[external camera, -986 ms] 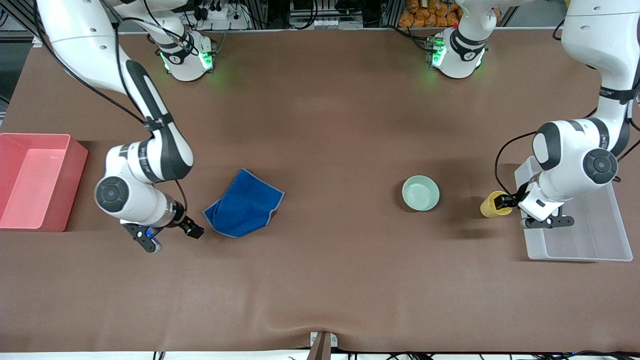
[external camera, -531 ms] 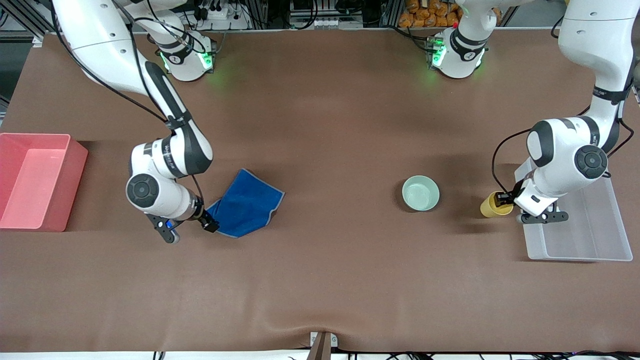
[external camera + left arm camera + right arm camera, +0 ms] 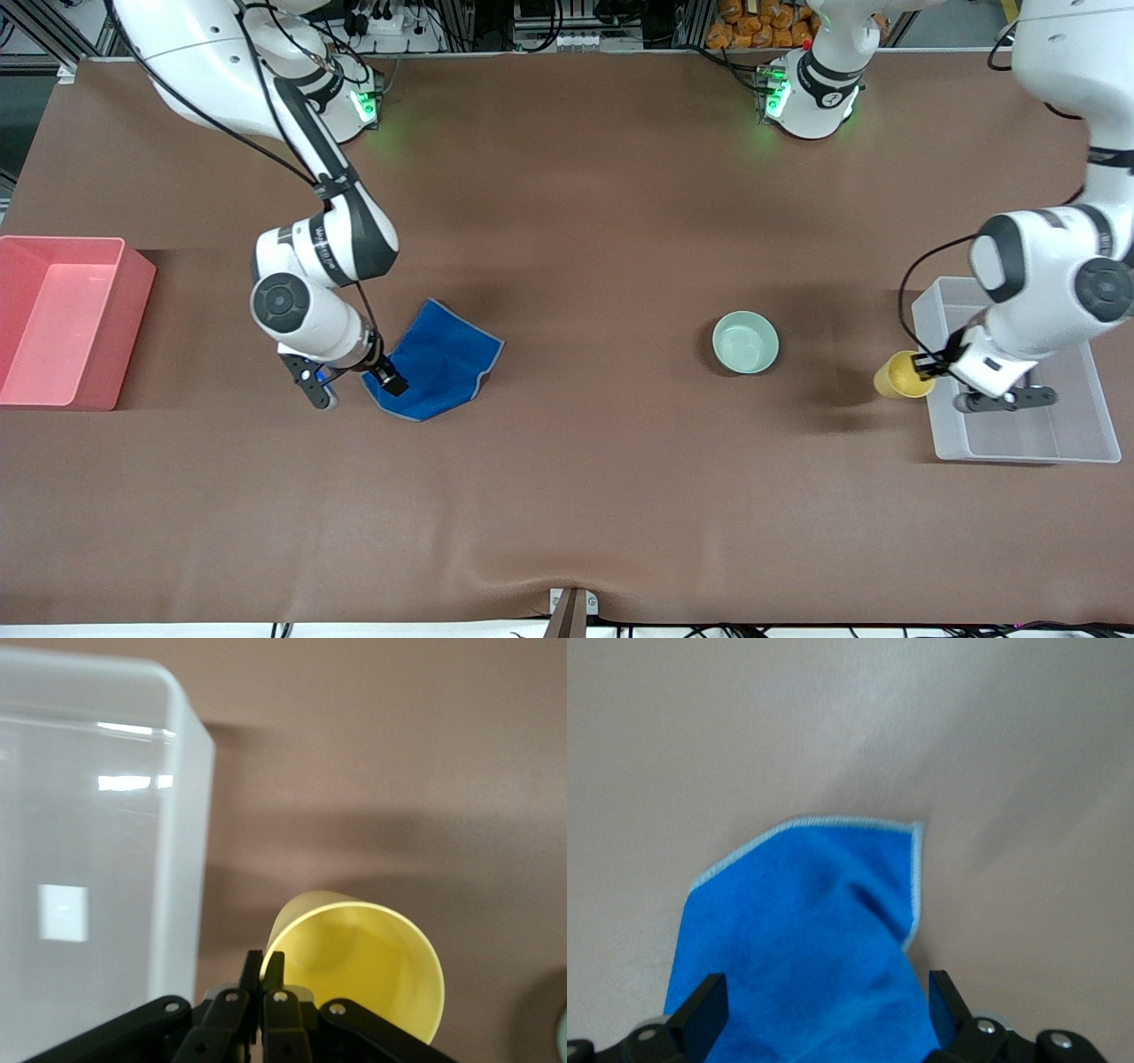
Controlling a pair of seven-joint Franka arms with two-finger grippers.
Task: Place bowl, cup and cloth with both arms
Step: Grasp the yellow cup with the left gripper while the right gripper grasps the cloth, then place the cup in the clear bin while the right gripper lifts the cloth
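Observation:
My right gripper grabs the blue cloth further in from its hemmed corner (image 3: pixel 375 392) next, to put the cloth in the pink bin (image 3: pixel 66 324).
The yellow cup (image 3: pixel 901 375) hangs tilted in my left gripper (image 3: pixel 926 364), which is shut on its rim (image 3: pixel 276 943), beside the clear plastic bin (image 3: pixel 1076 454). The mint-green bowl (image 3: pixel 745 342) sits on the table, toward the right arm's end from the cup. The blue cloth (image 3: pixel 438 359) lies rumpled on the table. My right gripper (image 3: pixel 387 378) is open over the cloth's corner nearest the red bin, with the cloth (image 3: pixel 806 930) between its fingers (image 3: pixel 709 1005).
A red bin (image 3: pixel 25 319) stands at the right arm's end of the table. The clear bin (image 3: pixel 89 833) stands at the left arm's end. The brown mat (image 3: pixel 576 487) covers the table.
My right gripper moved from beside the cloth to over its corner. My left gripper lifted the yellow cup and carried it toward the clear bin.

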